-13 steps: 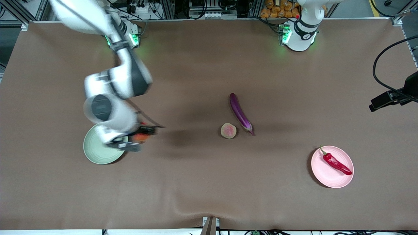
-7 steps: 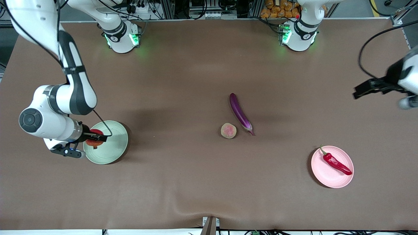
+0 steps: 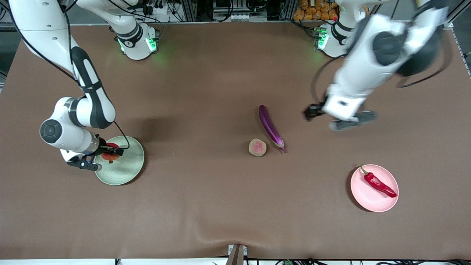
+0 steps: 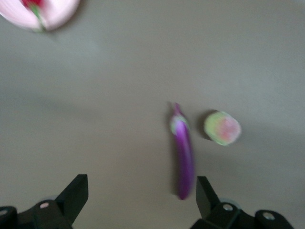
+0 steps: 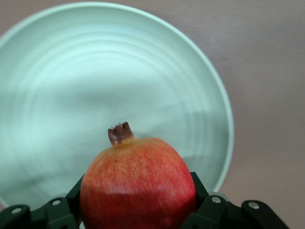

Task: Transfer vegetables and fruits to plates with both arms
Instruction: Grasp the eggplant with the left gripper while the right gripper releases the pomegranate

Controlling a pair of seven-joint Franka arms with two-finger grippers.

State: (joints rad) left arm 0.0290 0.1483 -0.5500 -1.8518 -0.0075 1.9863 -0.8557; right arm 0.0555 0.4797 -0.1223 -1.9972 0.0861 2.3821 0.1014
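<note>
The left gripper grabs the purple eggplant by its smooth body (image 3: 268, 122) next and transfers it to the pink plate (image 3: 368, 200).
My right gripper (image 3: 111, 151) is shut on the red-orange pomegranate (image 3: 109, 156) and holds it low over the pale green plate (image 3: 128, 165). In the right wrist view the pomegranate (image 5: 138, 183) fills the jaws of the right gripper (image 5: 138, 193) above the green plate (image 5: 95, 81). My left gripper (image 3: 310, 111) is open and empty, over the bare table beside the purple eggplant (image 3: 270, 129). The peach (image 3: 257, 147) lies next to the eggplant. The left wrist view shows the left gripper (image 4: 141, 186), the eggplant (image 4: 184, 157) and the peach (image 4: 222, 128). The red chili (image 3: 379, 184) lies on the pink plate (image 3: 368, 200).
A brown cloth covers the table, with a small ridge at its front edge (image 3: 206, 230). The pink plate's rim (image 4: 57, 16) shows at the edge of the left wrist view. The arm bases stand at the table's back edge.
The right arm has swung round with the pomegranate from the green plate's edge to over the plate. The left arm has swept in from the table's end to beside the eggplant.
</note>
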